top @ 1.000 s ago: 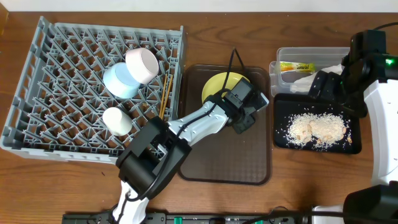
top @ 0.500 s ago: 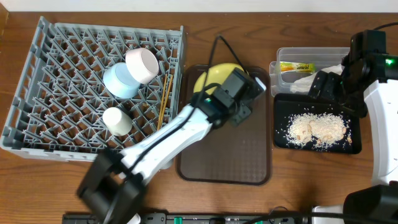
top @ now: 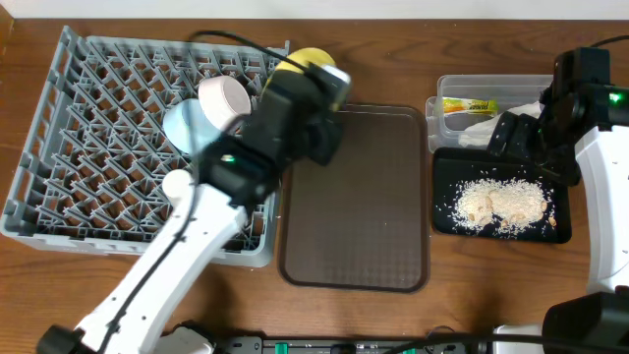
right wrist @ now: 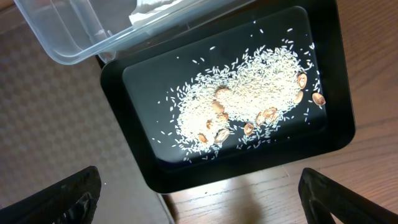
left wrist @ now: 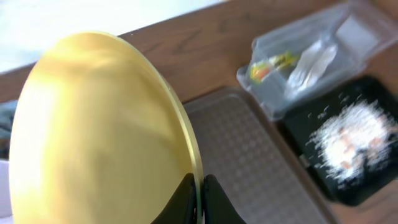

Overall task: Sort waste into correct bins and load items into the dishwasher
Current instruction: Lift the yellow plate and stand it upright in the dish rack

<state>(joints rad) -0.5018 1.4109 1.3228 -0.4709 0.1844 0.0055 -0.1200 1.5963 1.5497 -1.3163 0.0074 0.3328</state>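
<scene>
The yellow plate sticks out past the grey rack's far corner, so the left gripper should move it about 10 cm across, over the rack, and lower it about 3 cm into the rack's wires before letting it go.
My left gripper (top: 313, 81) is shut on the rim of the round yellow plate (top: 300, 59) and holds it on edge in the air over the far right corner of the grey dish rack (top: 88, 157). In the left wrist view the plate (left wrist: 93, 124) fills the left half, with the fingers (left wrist: 199, 199) pinching its rim. The rack holds a light blue bowl (top: 180, 128) and a white bowl (top: 224, 98). The cup and chopsticks are mostly hidden by my arm. My right gripper (top: 526, 143) is open and empty above the black tray (top: 439, 202) of rice scraps (top: 501, 202).
The clear tub (top: 447, 93) holds the sachet (top: 469, 105) and the napkin (top: 506, 123). The brown serving tray (top: 359, 197) lies between the rack and the bins. In the right wrist view, rice (right wrist: 249, 106) lies in the black tray (right wrist: 137, 165), beside the tub (right wrist: 74, 31).
My left gripper has lifted the yellow plate off the brown tray and carried it left and back to the rack's far right corner. The right arm has not moved.
</scene>
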